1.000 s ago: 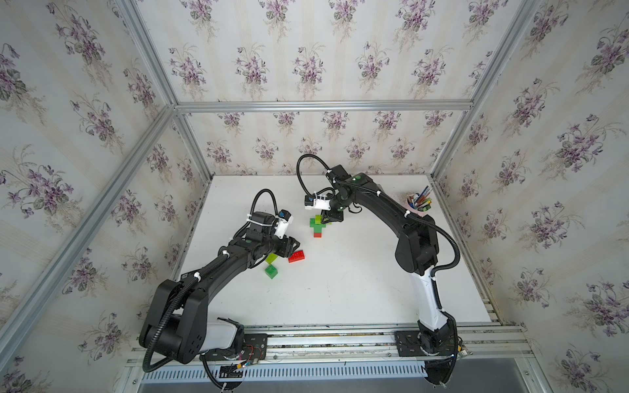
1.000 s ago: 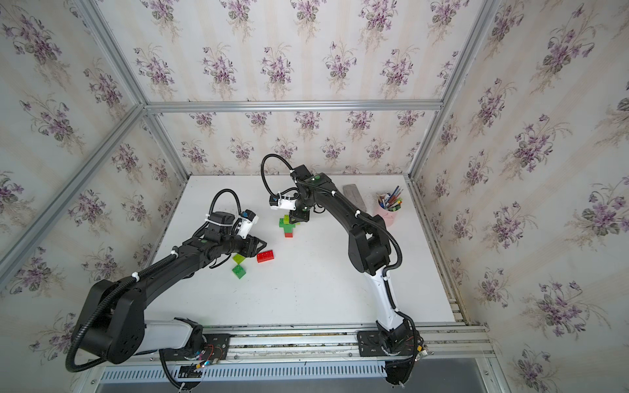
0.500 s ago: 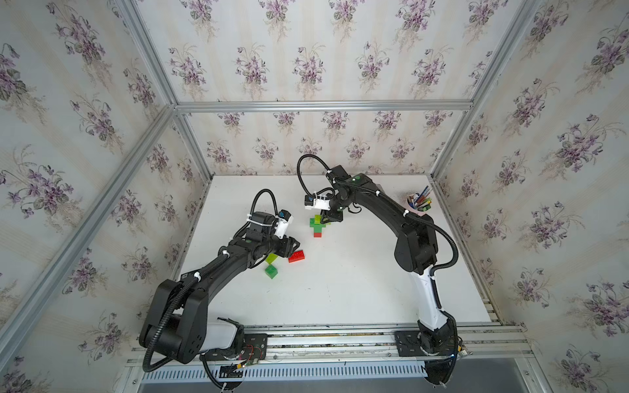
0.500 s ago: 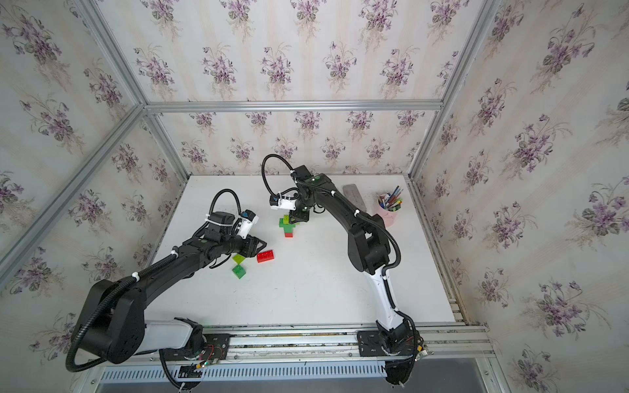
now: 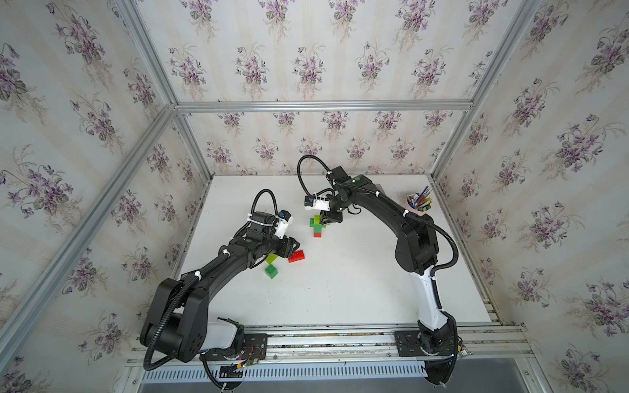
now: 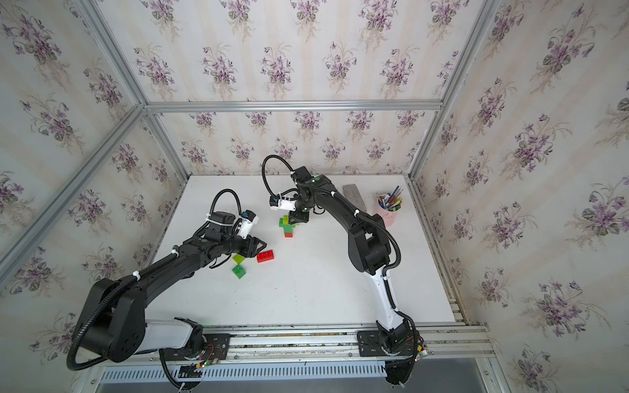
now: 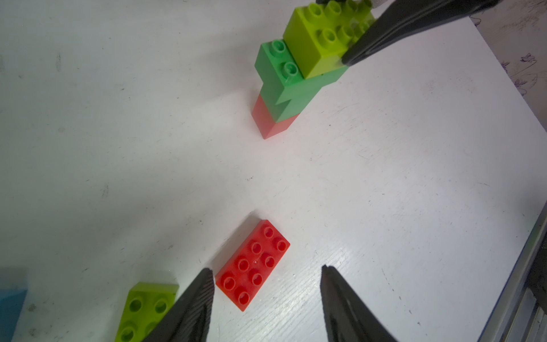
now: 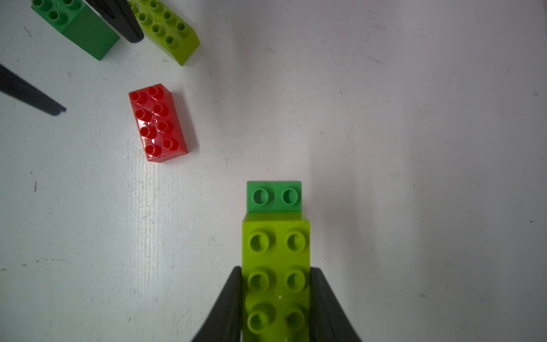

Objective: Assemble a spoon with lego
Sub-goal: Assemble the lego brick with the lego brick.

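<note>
The lime brick's lower edge meets the dark green brick (image 5: 313, 222) (image 8: 274, 196) squarely and the lime brick would stay seated if I opened now, so my right gripper will open.
Some lego (image 5: 317, 227) (image 6: 288, 227) stands mid-table as a small stack: red brick at the base, dark green bricks (image 7: 288, 91) above, a lime brick (image 8: 275, 251) on top, leaving two green studs (image 8: 273, 197) bare. My right gripper (image 8: 275, 268) (image 5: 328, 218) is shut on that lime brick's long sides. Loose lego lies nearer the left arm: a red 2x4 (image 7: 253, 263) (image 5: 296, 256), a lime brick (image 5: 271, 258) (image 7: 148, 308) and a dark green brick (image 5: 271, 271) (image 8: 77, 26). My left gripper (image 7: 266, 269) (image 5: 295, 245) hangs open just above the red 2x4, holding nothing.
A pink cup of pens (image 6: 388, 212) stands at the back right, with a grey block (image 6: 354, 197) beside it. The enclosure walls and metal frame ring the white table (image 5: 340, 289).
</note>
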You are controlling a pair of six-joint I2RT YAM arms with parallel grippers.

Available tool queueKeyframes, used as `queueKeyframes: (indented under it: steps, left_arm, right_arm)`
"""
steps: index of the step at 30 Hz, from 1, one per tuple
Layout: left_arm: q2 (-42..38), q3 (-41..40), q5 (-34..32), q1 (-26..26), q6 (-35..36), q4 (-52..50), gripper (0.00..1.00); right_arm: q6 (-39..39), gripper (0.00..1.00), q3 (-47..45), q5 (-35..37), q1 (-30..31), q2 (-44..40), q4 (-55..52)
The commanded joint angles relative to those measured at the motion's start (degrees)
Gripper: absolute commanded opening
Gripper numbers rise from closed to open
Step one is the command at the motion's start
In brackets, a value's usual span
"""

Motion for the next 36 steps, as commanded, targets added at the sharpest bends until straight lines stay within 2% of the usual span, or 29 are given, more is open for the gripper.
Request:
queueKeyframes:
  steps: [1,15,27,36]
  left_arm:
    - [-0.08,0.36,0.3,-0.02,-0.21,0.2,0.61]
    - [-1.42,-0.32,-1.38,-0.02,-0.05,-0.82,0.61]
    - [-1.66,-0.5,-1.63,0.09,-0.18,-0.89,0.61]
    - [-2.67,-0.66,-1.66,0.02,-0.54,-1.95,0.63]
  right_arm:
    - [-0.39,0.24,-1.2,3.94,0.1,0.66,-2.98]
    - [0.18,0.26,-2.09,5.01,0.82,-0.35,-2.54]
    - [1.45,0.44,0.04,2.85,2.56,-1.34,-0.5]
    - [1.63,0.56,-0.31,4.22,2.66,-2.21,-0.48]
